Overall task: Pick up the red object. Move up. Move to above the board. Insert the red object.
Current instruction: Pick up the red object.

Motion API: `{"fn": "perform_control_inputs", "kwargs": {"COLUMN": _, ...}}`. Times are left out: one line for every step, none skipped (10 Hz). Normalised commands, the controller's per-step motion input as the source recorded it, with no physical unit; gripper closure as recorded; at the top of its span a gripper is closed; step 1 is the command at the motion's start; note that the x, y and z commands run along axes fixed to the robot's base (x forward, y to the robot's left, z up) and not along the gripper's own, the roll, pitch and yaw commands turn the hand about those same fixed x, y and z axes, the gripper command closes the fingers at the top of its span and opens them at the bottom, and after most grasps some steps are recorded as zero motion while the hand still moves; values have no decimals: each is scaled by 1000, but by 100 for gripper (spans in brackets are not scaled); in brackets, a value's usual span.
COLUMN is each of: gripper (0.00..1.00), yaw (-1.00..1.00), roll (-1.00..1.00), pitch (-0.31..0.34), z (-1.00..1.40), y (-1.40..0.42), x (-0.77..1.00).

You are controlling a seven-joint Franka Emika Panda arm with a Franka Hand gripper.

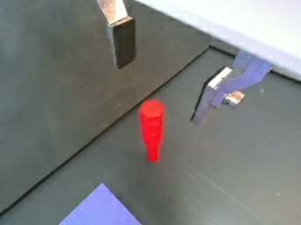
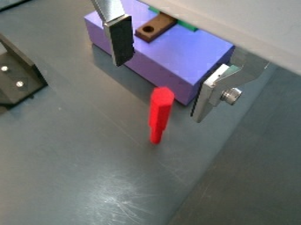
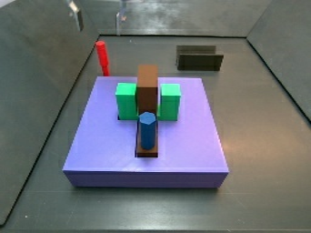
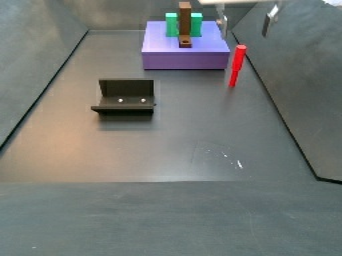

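My gripper is about to grab the red peg by its top end (image 3: 101, 45). The peg's lower tip will stay free to go into the board (image 3: 183, 136).
The red object (image 3: 104, 56) is a slim red peg standing upright on the dark floor just beside the board's far left corner. It shows in both wrist views (image 1: 152, 130) (image 2: 160, 112) and in a side view (image 4: 237, 65). The board (image 3: 183, 136) is a lavender slab with a brown strip (image 3: 147, 84), two green blocks (image 3: 126, 100) and a blue peg (image 3: 147, 130). My gripper (image 3: 98, 16) hangs open and empty above the red peg, one finger to either side of it and clear of it (image 1: 160, 90) (image 2: 161, 87) (image 4: 249, 14).
The dark fixture (image 4: 124, 96) stands on the floor away from the board, also in a wrist view (image 2: 18, 77) and a side view (image 3: 199, 58). Grey walls close in the floor on the sides; one wall (image 4: 301, 70) runs close to the peg.
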Motion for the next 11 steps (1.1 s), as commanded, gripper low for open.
{"fn": "perform_control_inputs", "kwargs": {"gripper": 0, "yaw": 109, "roll": -203, "pitch": -94, "z": -311, "y": -3, "x": 0}}
{"fn": "perform_control_inputs", "kwargs": {"gripper": 0, "yaw": 77, "roll": -189, "pitch": -77, "z": -263, "y": -49, "x": 0}}
{"fn": "perform_control_inputs", "kwargs": {"gripper": 0, "yaw": 40, "roll": -179, "pitch": -81, "z": -254, "y": -131, "x": 0}}
{"fn": "perform_control_inputs", "kwargs": {"gripper": 0, "yaw": 11, "roll": -174, "pitch": -84, "z": -317, "y": -123, "x": 0}}
{"fn": "perform_control_inputs", "kwargs": {"gripper": 0, "yaw": 6, "roll": -133, "pitch": -67, "z": -331, "y": -23, "x": -3}}
{"fn": "perform_control_inputs", "kwargs": {"gripper": 0, "yaw": 0, "roll": -133, "pitch": -47, "z": -289, "y": 0, "x": 0}}
{"fn": "perform_control_inputs", "kwargs": {"gripper": 0, "yaw": 0, "roll": -116, "pitch": -40, "z": -286, "y": 0, "x": 0}}
{"fn": "perform_control_inputs", "kwargs": {"gripper": 0, "yaw": 0, "roll": -86, "pitch": -39, "z": -257, "y": 0, "x": 0}}
{"fn": "perform_control_inputs", "kwargs": {"gripper": 0, "yaw": 0, "roll": -47, "pitch": -29, "z": -191, "y": 0, "x": 0}}
{"fn": "perform_control_inputs", "kwargs": {"gripper": 0, "yaw": 0, "roll": -43, "pitch": -33, "z": -200, "y": 0, "x": -14}}
{"fn": "perform_control_inputs", "kwargs": {"gripper": 0, "yaw": 0, "roll": -30, "pitch": -26, "z": -186, "y": 0, "x": -17}}
